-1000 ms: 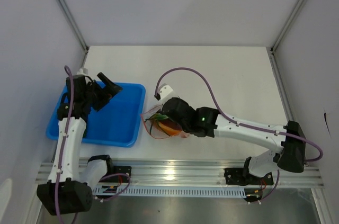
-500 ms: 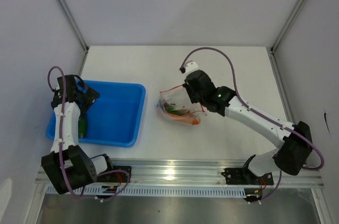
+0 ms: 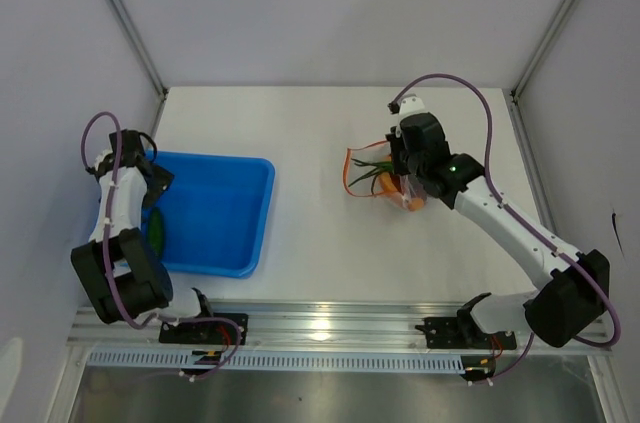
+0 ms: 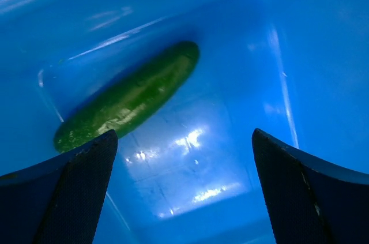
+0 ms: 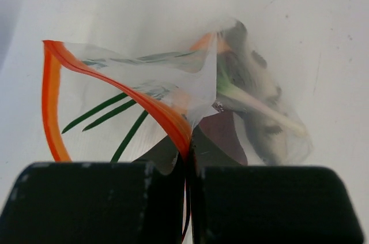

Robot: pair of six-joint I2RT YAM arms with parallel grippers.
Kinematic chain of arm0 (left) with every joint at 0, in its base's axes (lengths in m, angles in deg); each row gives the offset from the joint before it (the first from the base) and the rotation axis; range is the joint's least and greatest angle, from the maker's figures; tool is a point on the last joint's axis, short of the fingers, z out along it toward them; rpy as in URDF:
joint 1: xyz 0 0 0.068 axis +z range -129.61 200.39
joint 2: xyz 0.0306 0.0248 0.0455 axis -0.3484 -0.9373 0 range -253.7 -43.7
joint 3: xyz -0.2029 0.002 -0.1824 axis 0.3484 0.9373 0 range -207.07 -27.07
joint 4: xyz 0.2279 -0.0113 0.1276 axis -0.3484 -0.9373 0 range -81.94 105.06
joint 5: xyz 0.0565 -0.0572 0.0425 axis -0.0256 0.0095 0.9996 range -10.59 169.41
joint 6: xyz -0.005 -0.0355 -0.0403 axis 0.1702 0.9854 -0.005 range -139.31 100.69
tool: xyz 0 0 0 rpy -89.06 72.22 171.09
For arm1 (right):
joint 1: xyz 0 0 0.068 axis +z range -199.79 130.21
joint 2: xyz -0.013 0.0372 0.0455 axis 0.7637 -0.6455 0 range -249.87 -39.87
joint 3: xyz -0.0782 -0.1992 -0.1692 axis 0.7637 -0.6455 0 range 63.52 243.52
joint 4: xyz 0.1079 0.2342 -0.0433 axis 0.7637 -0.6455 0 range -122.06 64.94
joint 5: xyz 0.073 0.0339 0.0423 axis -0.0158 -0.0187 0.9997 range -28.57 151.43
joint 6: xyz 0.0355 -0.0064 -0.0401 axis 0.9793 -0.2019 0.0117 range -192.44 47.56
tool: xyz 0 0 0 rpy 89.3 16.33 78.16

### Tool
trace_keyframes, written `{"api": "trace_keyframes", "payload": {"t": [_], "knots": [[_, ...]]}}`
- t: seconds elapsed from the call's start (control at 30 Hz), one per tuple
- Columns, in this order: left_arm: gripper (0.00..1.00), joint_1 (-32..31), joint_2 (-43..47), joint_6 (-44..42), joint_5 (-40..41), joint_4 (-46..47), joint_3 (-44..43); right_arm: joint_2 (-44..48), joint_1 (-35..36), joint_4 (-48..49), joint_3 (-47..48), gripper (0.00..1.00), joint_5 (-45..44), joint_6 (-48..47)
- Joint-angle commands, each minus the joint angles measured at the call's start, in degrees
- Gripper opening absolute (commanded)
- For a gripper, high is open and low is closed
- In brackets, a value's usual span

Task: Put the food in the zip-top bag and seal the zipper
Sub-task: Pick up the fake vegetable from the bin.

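Observation:
The green oval piece (image 3: 156,232) needs one end free to go into the bag's opening (image 3: 365,172). My left gripper should grab the piece across its width near its other end next.
My right gripper (image 3: 398,171) is shut on the red-orange zipper (image 5: 173,122) of the clear zip-top bag (image 3: 378,181) and holds it over the table's right-middle. The bag's mouth (image 5: 52,100) gapes open to the left. Inside the bag (image 5: 190,77) are thin dark-green stalks (image 5: 98,112), the dark-red meat slab (image 5: 222,134) and a pale stalk. My left gripper (image 3: 148,181) is open and empty over the left end of the blue tray (image 3: 262,218). In the left wrist view it (image 4: 181,140) hovers just right of a green oval food piece (image 4: 130,98).
The green oval piece (image 3: 157,230) lies at the tray's left end. The tray's blue walls (image 4: 300,36) surround the left gripper. White side panels and metal posts stand to the left, right and back. A metal rail (image 3: 330,323) runs along the near edge.
My right gripper carried the bag from beside the tray to the right and farther back. My left arm swung to the tray's left end, its gripper now pointing down into it.

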Motion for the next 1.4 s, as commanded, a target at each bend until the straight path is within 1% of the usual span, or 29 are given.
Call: {"api": "trace_keyframes", "payload": {"t": [0.0, 0.1, 0.23, 0.3, 0.37, 0.47, 0.63, 0.7, 0.83, 0.87, 0.93, 1.07, 1.17, 1.2, 1.27, 1.37], "knots": [[1.00, 0.6, -4.0, 4.3, 6.5, -4.1, -3.3, 2.3, 0.5, 2.0, 1.5, 0.00, 4.0, 0.4], [0.99, 0.6, -8.0, 5.1, 7.8, -6.1, -5.9, 1.8, 0.5, 0.6, 3.1, 0.00, 4.6, 0.4], [0.97, 0.6, -8.3, 4.7, 7.4, -3.1, -4.4, 0.6, 0.6, -0.1, 4.7, 0.00, 6.7, 1.5], [0.96, 0.6, -8.3, 3.7, 9.0, -2.5, -3.9, 0.1, 0.7, -0.2, 5.1, 0.00, 7.6, 1.9], [0.94, 0.6, -8.2, 2.3, 13.0, -2.6, -3.4, -0.3, 0.7, 0.1, 5.1, 0.00, 7.9, 2.4], [0.90, 0.6, -8.2, -1.4, 15.7, -0.1, -1.2, -0.8, 0.7, 0.5, 5.4, 0.00, 8.2, 2.5], [0.88, 0.2, -10.5, -4.8, 12.7, 2.1, 0.5, -1.1, 0.6, 1.6, 4.9, 0.00, 8.3, 2.3], [0.88, -0.1, -10.5, -6.0, 12.3, 5.1, 2.9, -1.1, 0.6, 2.1, 4.2, 0.00, 8.1, 2.3], [0.89, -0.4, -9.9, -10.5, 6.4, 10.9, 5.8, -0.2, 0.6, 2.8, 2.9, 0.00, 7.9, 2.3], [0.89, -0.4, -10.0, -11.1, 6.1, 12.8, 6.7, 0.1, 0.6, 3.0, 2.3, 0.00, 7.9, 2.3], [0.89, -0.4, -10.6, -13.1, 4.1, 14.1, 7.3, 0.9, 0.7, 3.1, 1.7, 0.00, 7.6, 2.1], [0.89, -0.6, -12.7, -14.1, 3.9, 14.0, 6.8, 2.4, 0.3, 3.8, -0.7, 0.00, 6.8, 1.3], [0.80, -0.9, -14.1, -15.4, 2.0, 14.1, 6.1, 3.2, 0.0, 3.9, -1.4, 0.00, 6.6, 0.9], [0.72, -1.2, -14.2, -15.9, 1.8, 14.1, 6.1, 3.3, 0.0, 3.9, -1.8, 0.00, 6.7, 0.9], [0.66, -1.6, -14.5, -16.3, 1.6, 14.5, 5.6, 3.8, -0.2, 4.2, -2.1, 0.00, 7.2, 1.0], [0.47, -2.9, -13.8, -16.8, 1.8, 15.4, 6.0, 4.6, -0.5, 4.5, -2.7, 0.00, 7.6, 0.9]]}}
